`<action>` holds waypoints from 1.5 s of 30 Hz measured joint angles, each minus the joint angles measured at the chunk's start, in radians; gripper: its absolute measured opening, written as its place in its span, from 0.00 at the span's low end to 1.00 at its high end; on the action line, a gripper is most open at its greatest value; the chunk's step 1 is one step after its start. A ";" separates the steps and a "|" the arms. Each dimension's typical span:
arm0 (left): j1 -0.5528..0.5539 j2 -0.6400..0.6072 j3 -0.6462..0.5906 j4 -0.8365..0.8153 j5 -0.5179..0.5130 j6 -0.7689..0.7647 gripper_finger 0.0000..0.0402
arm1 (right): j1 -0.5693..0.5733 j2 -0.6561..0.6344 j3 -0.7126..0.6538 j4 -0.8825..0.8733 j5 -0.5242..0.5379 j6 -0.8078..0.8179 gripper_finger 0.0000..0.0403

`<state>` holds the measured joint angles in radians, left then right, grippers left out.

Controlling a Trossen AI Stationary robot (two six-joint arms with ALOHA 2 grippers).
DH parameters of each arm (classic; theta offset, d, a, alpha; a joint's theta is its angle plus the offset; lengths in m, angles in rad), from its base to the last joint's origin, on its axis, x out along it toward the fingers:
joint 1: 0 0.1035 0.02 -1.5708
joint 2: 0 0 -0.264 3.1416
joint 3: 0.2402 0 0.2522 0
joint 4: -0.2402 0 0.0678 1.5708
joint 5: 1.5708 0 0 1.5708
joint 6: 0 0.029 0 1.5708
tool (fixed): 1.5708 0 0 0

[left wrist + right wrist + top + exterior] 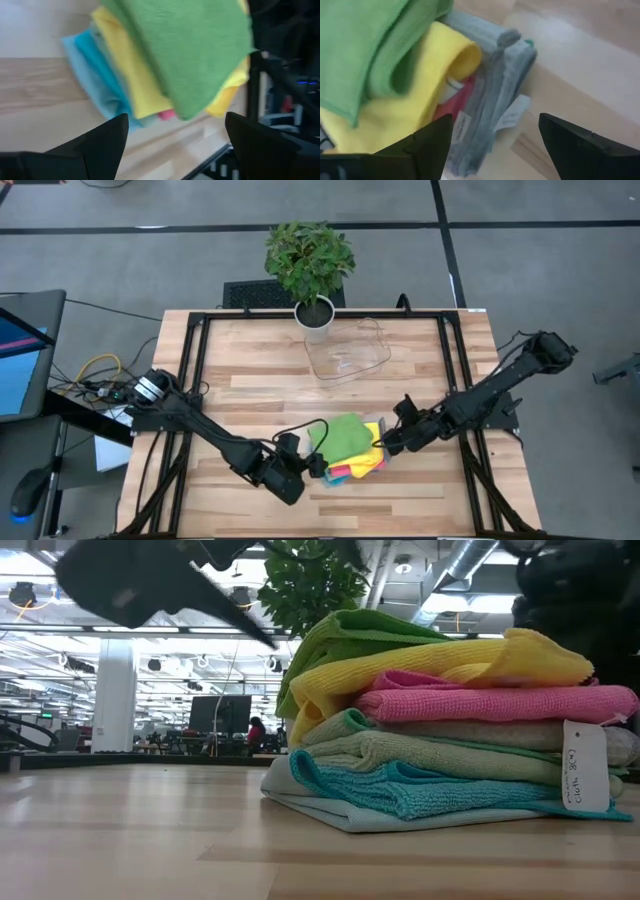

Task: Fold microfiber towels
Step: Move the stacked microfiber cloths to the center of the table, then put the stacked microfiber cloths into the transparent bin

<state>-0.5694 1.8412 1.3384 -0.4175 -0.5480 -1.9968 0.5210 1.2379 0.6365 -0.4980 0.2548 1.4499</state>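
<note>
Next, my left gripper grabs the stack by its layered edges to carry the folded towels to the clear tray.
A stack of folded microfiber towels lies on the wooden table, near its front edge. The green towel is on top. Below it come a yellow one, a pink one, grey ones and a blue one, and the lowest cloth rests flat on the wood. My left gripper stands open just left of the stack, above the table. My right gripper stands open at the stack's right side. In both wrist views the fingers are apart with nothing between them.
A potted plant stands at the table's far edge. A clear plastic tray lies just in front of it. Black frame rails run along the left and right sides. Bare wood lies left of the stack.
</note>
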 joint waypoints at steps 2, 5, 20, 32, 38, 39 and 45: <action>0.000 0.011 0.001 0.039 -0.034 -0.002 0.81 | -0.020 0.005 0.000 0.012 -0.020 -0.030 0.80; 0.000 0.013 0.000 0.032 -0.085 -0.024 0.81 | -0.039 0.003 0.001 0.040 -0.028 -0.045 0.80; 0.010 0.160 0.001 0.052 -0.071 -0.208 0.81 | -0.101 0.000 -0.064 0.108 -0.100 -0.062 0.80; 0.093 0.269 0.003 0.229 -0.035 -0.097 0.81 | -0.163 0.186 -0.153 0.481 -0.182 -0.120 0.80; 0.124 0.343 0.007 0.402 0.068 -0.098 0.81 | -0.170 0.292 -0.140 0.631 -0.234 -0.139 0.80; 0.123 0.345 0.007 0.390 0.071 -0.113 0.81 | -0.170 0.291 -0.142 0.632 -0.236 -0.144 0.80; 0.122 0.280 0.004 0.280 0.137 -0.034 0.78 | -0.177 0.272 -0.144 0.622 -0.253 -0.168 0.80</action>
<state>-0.4469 2.1214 1.3425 -0.1373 -0.4112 -2.0305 0.3439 1.5100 0.4927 0.1243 0.0020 1.2817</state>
